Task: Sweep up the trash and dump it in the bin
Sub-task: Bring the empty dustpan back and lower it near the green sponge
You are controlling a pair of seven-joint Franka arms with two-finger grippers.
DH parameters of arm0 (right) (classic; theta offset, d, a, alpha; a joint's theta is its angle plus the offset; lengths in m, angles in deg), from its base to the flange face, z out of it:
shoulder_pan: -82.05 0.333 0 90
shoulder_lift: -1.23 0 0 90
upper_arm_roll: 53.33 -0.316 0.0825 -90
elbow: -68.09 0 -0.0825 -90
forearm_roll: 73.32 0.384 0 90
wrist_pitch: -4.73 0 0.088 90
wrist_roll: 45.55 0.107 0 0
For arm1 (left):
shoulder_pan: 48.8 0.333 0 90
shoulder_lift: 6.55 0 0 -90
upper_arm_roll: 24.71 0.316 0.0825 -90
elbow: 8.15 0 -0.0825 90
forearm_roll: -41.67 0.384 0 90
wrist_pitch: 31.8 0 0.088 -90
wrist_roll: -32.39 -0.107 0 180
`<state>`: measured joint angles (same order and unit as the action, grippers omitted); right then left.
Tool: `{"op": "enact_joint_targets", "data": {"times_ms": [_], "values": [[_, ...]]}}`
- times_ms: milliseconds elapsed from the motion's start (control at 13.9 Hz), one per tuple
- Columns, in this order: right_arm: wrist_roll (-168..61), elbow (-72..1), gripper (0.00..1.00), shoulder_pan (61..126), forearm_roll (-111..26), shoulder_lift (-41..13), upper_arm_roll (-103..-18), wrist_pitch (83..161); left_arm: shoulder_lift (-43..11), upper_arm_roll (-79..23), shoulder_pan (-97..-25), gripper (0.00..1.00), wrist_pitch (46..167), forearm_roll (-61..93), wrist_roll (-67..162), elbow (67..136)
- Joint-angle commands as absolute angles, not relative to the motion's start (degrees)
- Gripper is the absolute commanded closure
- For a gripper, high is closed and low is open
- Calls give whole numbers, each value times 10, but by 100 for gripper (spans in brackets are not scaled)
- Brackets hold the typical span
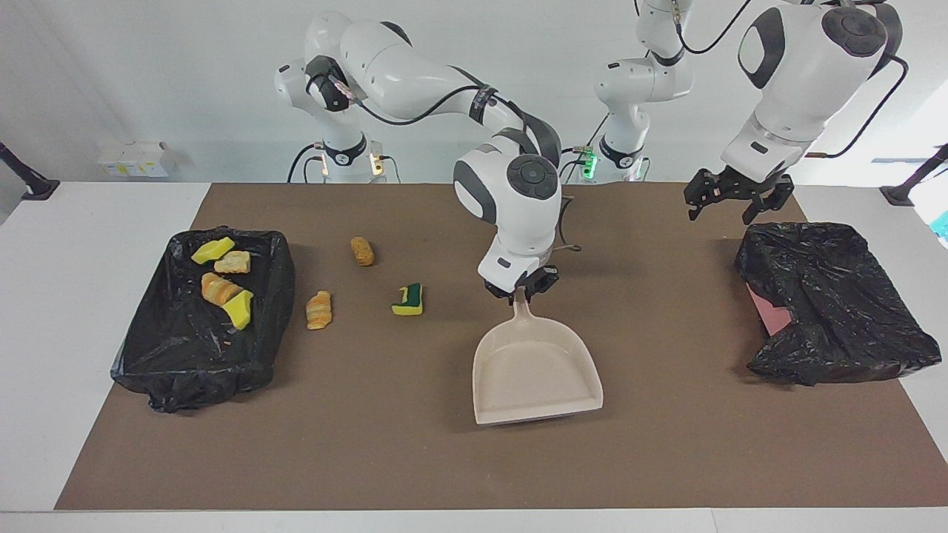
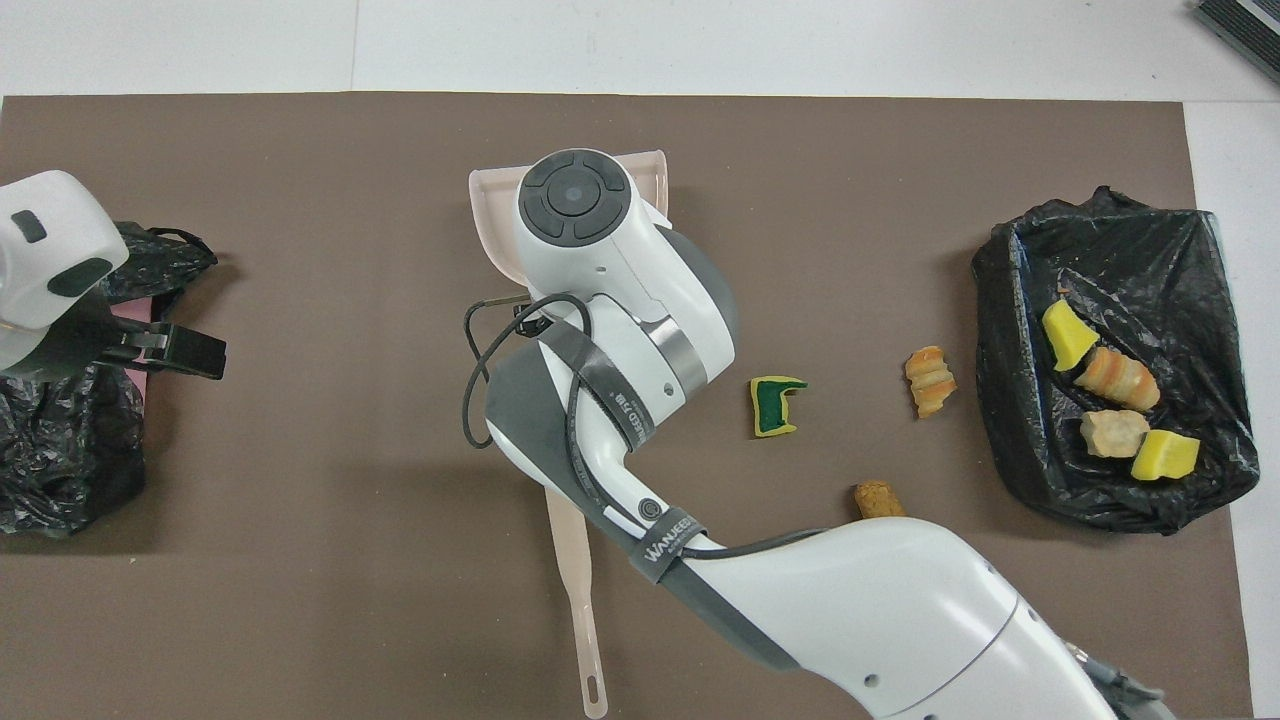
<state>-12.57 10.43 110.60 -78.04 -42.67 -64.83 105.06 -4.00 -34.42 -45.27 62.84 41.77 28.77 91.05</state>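
Observation:
I would drop the dustpan if I opened now, because the pan's rim (image 2: 649, 175) hangs tilted above the brown mat. My right gripper should lower the dustpan about 6 cm first, then let go.
My right gripper (image 1: 522, 290) is shut on the handle of the beige dustpan (image 1: 537, 370), whose pan sits low at the mat's middle; in the overhead view the arm hides all but its rim (image 2: 488, 212). Three pieces of trash lie loose on the mat between dustpan and bin: a green-backed yellow sponge (image 1: 408, 299) (image 2: 775, 406), a striped orange lump (image 1: 319, 309) (image 2: 929, 380) and a tan lump (image 1: 362, 251) (image 2: 873, 495). The black-lined bin (image 1: 185, 377) (image 2: 1110, 500) at the right arm's end holds several more pieces. My left gripper (image 1: 722, 207) (image 2: 200, 352) hangs open and waits.
The beige brush (image 2: 578, 590) lies on the mat near the robots, partly under my right arm and hidden in the facing view. A crumpled black bag (image 1: 837, 303) (image 2: 60, 450) over something pink sits at the left arm's end, below the left gripper.

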Motion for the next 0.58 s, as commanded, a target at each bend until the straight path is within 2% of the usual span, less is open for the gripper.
{"op": "enact_joint_targets", "data": {"times_ms": [0,144,504], "values": [[-75,114,100,1119,-769,-447,-649,1071,-44,-347,-448,0,621,426,281,899],[-37,87,100,1121,-768,-446,-649,1065,-44,-347,-448,0,619,426,280,899],[-69,73,100,1115,-763,-455,-651,1088,-44,-347,-447,0,618,426,281,899]]}}
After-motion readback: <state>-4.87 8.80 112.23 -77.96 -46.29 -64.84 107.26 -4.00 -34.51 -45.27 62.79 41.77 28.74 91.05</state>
